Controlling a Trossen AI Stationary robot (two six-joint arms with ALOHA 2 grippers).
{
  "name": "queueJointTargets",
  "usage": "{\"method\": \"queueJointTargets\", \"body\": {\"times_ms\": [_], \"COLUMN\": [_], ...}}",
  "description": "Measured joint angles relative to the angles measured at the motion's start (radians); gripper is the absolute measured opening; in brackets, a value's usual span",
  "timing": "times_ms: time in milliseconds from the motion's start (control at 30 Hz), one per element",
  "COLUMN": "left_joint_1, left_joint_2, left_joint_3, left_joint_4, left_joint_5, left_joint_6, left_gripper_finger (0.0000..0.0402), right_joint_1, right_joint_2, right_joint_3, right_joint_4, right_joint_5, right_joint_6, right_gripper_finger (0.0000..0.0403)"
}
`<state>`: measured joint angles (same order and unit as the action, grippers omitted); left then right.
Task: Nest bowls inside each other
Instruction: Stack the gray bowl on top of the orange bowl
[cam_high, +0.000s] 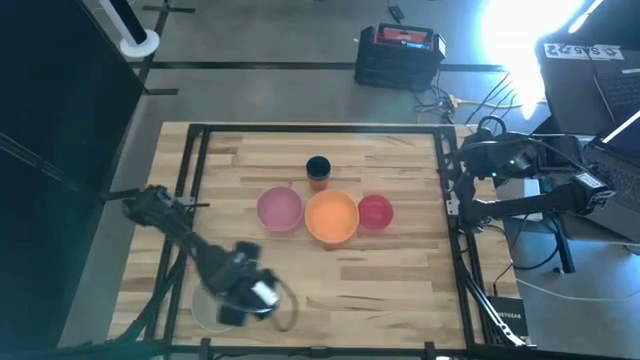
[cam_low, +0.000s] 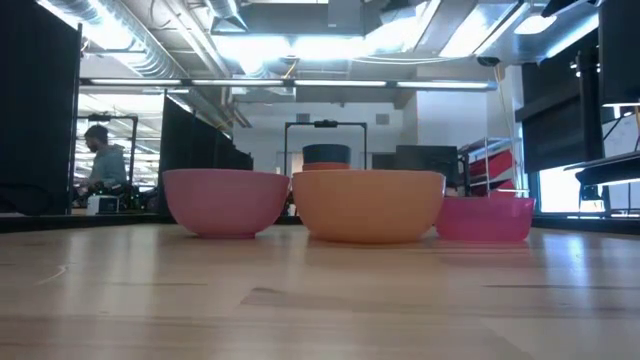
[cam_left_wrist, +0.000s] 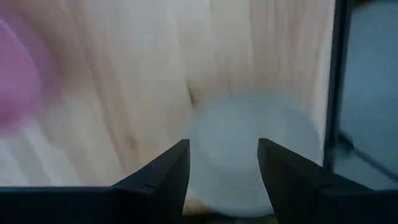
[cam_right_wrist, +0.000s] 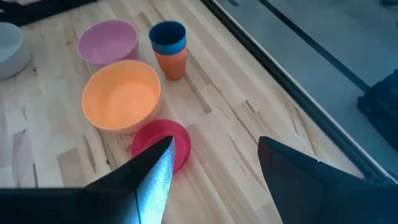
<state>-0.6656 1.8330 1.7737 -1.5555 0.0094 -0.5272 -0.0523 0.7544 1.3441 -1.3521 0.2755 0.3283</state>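
I should grab the whitish-grey bowl by its rim (cam_left_wrist: 196, 124) next with my left gripper. Then it can go inside the orange bowl.
Three bowls stand in a row at mid-table: pale pink (cam_high: 279, 209), orange (cam_high: 332, 217), red (cam_high: 375, 212). They show in the low view too: pink (cam_low: 226, 200), orange (cam_low: 368, 205), red (cam_low: 487, 218). A whitish-grey bowl (cam_left_wrist: 249, 149) sits near the table's near left corner (cam_high: 207, 305). My left gripper (cam_left_wrist: 224, 165) hangs open above it, pointing down (cam_high: 238, 303). My right gripper (cam_right_wrist: 214, 162) waits open, raised at the table's right edge (cam_high: 455, 190), looking toward the red bowl (cam_right_wrist: 163, 143).
A dark blue cup stacked in an orange-red cup (cam_high: 318, 172) stands just beyond the orange bowl. A black frame (cam_high: 190, 180) runs along the table's edges. Bare wood lies across the near half to the right of my left arm.
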Motion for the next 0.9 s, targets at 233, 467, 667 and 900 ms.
{"method": "queueJointTargets", "body": {"times_ms": [233, 467, 667, 900], "left_joint_1": [-0.014, 0.01, 0.029, 0.049], "left_joint_2": [-0.214, -0.266, -0.276, -0.298], "left_joint_3": [-0.404, -0.663, -0.706, -0.746], "left_joint_4": [0.186, 0.407, 0.432, 0.455], "left_joint_5": [0.035, 0.104, 0.103, 0.1], "left_joint_6": [-0.02, 0.017, 0.033, 0.036], "left_gripper_finger": [0.0172, 0.0171, 0.0171, 0.0171], "right_joint_1": [0.0, 0.0, 0.0, 0.0], "right_joint_2": [0.0, 0.001, 0.002, 0.006], "right_joint_3": [0.0, 0.0, -0.001, -0.001], "right_joint_4": [0.079, 0.094, 0.094, 0.095], "right_joint_5": [0.0, 0.0, 0.0, 0.0], "right_joint_6": [-0.021, 0.029, 0.062, 0.094], "right_gripper_finger": [0.0218, 0.0218, 0.0218, 0.0218]}}
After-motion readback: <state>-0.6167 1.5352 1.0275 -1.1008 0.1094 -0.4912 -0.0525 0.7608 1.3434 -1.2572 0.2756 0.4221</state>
